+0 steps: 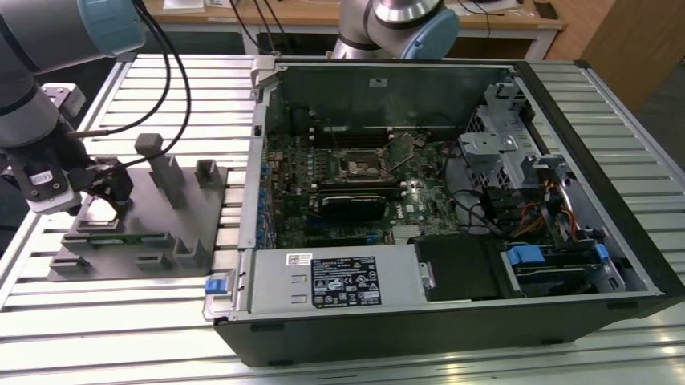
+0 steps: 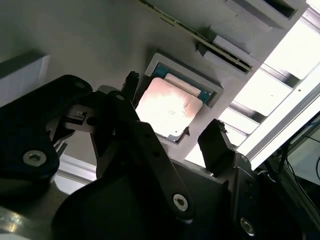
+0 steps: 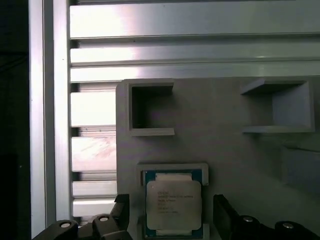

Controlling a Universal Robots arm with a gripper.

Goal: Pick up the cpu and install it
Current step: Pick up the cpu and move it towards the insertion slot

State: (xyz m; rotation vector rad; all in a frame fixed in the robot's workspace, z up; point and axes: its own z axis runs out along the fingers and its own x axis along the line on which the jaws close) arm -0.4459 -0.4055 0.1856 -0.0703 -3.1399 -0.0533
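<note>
My gripper is to grip the cpu next by its open side edges, midway between the raised sides of the holder, because those sides wrap around the cpu's ends.
The cpu is a pale silvery square chip lying flat in a raised square pocket of the grey holder plate. In the second wrist view the cpu sits between my two dark fingertips. My gripper is open and straddles the chip, one finger on each side, a little wider than the pocket. In the exterior view the gripper hangs low over the holder plate at the exterior view's left. The dark square socket sits on the motherboard inside the open computer case.
A narrow green memory strip lies in a slot of the holder plate, near the gripper. Upright grey posts rise from the plate beside the arm. The slatted aluminium table carries both the plate and the case. Cables trail from the arm.
</note>
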